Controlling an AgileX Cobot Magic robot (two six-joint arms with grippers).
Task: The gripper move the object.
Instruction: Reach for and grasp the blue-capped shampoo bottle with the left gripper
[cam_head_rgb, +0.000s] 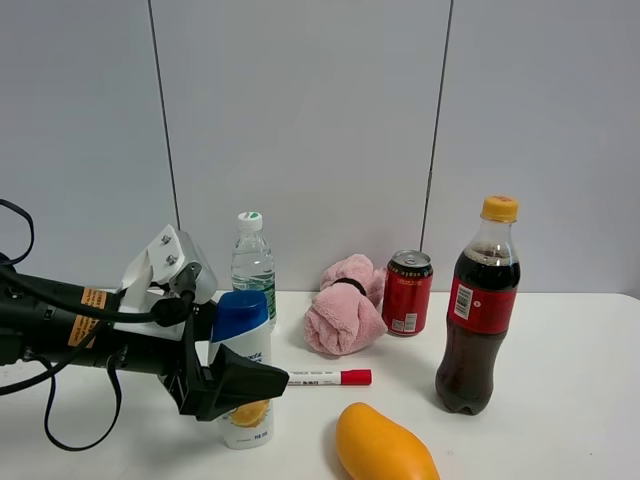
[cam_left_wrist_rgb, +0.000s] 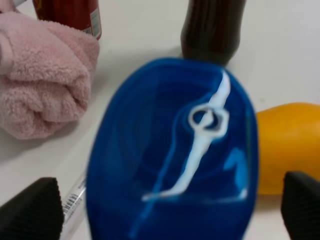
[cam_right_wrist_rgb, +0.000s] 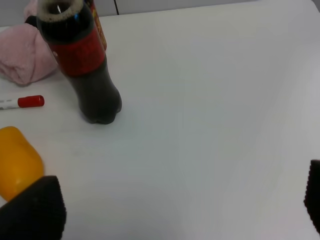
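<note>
The shampoo bottle has to move across the table, so the left gripper should next grab it by its labeled body (cam_head_rgb: 248, 380) beneath the blue cap (cam_head_rgb: 240, 312).
The white shampoo bottle (cam_head_rgb: 243, 346) with a blue cap (cam_left_wrist_rgb: 175, 150) stands upright near the table's front left. An orange citrus picture shows low on its label. My left gripper (cam_head_rgb: 240, 372) reaches in from the left and straddles the bottle. One black finger crosses in front of the label and the other is hidden behind. In the left wrist view the fingertips (cam_left_wrist_rgb: 35, 210) sit wide of the cap on both sides, so the jaws are open. My right gripper (cam_right_wrist_rgb: 170, 210) is open and empty over bare table to the right of the cola bottle, and it is out of the exterior view.
A clear water bottle (cam_head_rgb: 253, 262) stands just behind the shampoo. A pink towel (cam_head_rgb: 345, 308) and red can (cam_head_rgb: 408, 292) are at the back middle. A red-capped marker (cam_head_rgb: 330, 377) and a mango (cam_head_rgb: 383, 447) lie right of the shampoo. A cola bottle (cam_head_rgb: 478, 312) stands further right.
</note>
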